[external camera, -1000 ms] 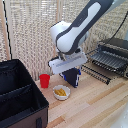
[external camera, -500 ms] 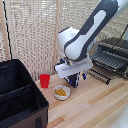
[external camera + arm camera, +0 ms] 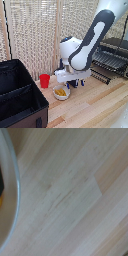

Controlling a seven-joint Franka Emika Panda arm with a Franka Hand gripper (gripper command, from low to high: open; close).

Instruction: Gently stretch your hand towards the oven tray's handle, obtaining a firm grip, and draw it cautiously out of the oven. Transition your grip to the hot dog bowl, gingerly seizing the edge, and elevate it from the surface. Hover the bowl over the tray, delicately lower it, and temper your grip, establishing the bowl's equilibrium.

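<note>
My gripper will grab the hot dog bowl by its white rim [image 3: 66,92] next. Then it can lift the bowl over to the oven tray [image 3: 106,61].
The hot dog bowl [image 3: 61,92], small, white and holding yellowish pieces, sits on the wooden table. My gripper [image 3: 73,84] hangs just above the table, right beside the bowl on the exterior view's right, its dark fingers apart and empty. In the wrist view only the bowl's white rim [image 3: 14,188] curves past bare wood, and no fingers show. The oven [image 3: 116,49] stands at the exterior view's right. The oven tray [image 3: 106,61], a dark wire rack, juts forward out of it. The oven tray's handle [image 3: 99,75] is the bar on its front edge.
A small red cup [image 3: 45,80] stands just behind the bowl towards the exterior view's left. A big black fabric case [image 3: 20,100] fills the near left. A pale slatted blind [image 3: 35,35] backs the table.
My hand has sunk a little closer to the table beside the bowl, and the arm above it has swung more upright. The bowl, cup and tray have not moved.
</note>
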